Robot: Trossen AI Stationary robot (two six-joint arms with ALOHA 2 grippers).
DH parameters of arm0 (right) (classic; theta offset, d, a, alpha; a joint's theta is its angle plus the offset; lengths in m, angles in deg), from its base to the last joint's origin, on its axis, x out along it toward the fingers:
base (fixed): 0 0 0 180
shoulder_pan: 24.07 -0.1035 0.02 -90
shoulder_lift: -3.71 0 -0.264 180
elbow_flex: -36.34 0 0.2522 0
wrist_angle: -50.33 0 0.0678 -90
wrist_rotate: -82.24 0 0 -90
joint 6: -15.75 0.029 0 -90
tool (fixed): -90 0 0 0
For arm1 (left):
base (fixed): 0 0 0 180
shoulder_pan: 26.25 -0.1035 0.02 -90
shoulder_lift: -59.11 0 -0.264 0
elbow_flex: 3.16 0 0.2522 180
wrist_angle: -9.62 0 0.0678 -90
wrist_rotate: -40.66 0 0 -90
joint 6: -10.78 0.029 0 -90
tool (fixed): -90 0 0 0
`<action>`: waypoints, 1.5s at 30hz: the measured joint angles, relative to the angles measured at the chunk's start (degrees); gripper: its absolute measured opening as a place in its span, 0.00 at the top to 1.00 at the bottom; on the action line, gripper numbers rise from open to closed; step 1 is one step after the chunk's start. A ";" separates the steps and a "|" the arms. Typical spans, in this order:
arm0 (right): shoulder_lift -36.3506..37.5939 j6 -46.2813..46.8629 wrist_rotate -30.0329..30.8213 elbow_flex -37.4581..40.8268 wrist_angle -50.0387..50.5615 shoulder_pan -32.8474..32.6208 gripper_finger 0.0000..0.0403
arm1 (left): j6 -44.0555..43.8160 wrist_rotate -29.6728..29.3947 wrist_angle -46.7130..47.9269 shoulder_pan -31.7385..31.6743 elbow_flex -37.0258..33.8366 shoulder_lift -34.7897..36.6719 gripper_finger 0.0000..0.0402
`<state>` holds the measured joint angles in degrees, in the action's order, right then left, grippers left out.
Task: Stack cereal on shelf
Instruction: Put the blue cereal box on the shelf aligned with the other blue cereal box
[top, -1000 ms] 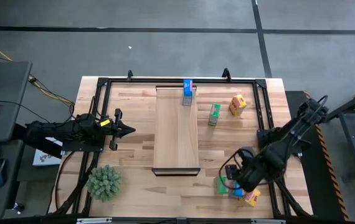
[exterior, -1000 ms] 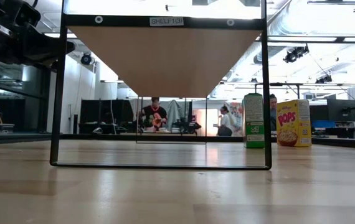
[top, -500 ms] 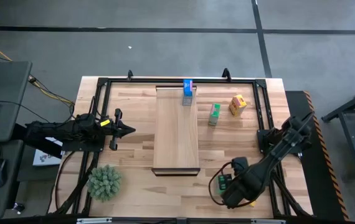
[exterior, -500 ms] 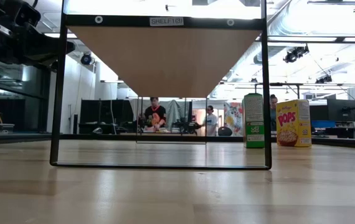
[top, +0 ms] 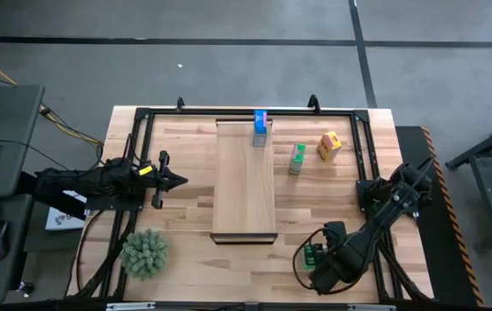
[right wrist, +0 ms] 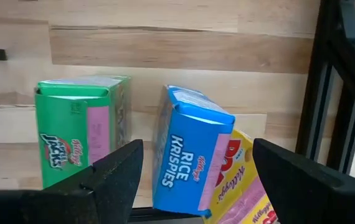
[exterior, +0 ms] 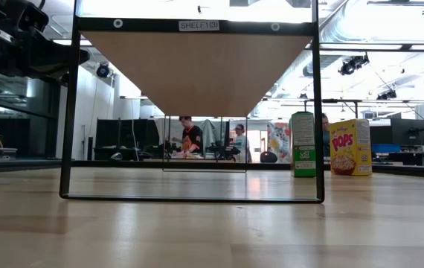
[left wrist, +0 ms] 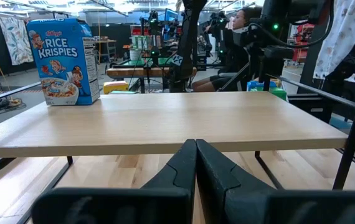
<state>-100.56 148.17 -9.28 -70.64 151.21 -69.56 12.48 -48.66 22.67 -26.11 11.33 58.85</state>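
Observation:
The blue box isn't ready for my right gripper to close on yet, as its fingers stop above the box's top in the right wrist view, so it will first lower.
The shelf is a pale board on a dark frame in the middle of the table. One blue cereal box stands upright on its far end and also shows in the left wrist view. A green box and a yellow box stand on the table to the right. Near the front right, my right gripper hangs open, pointing down over a cluster: a green box, a blue box between the fingers without touching, and a tilted yellow box. My left gripper rests shut at the left.
A spiky green plant sits at the near left corner. Dark frame rails run along the table's edges, and one rail lies close beside the box cluster. People move in the room beyond the table.
My right gripper has moved toward the table's near edge and a little leftward, sinking slightly and tipping until it points down over the box cluster. Its fingers have stayed open. The boxes have not moved.

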 joint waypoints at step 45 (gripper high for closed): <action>-2.03 -1.47 -4.53 6.02 -7.06 -0.42 0.27 | 0.00 -0.01 0.00 0.00 -0.01 0.01 0.99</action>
<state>-102.59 146.70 -13.81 -64.62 144.15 -69.98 12.48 -48.67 22.67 -26.11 11.32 58.86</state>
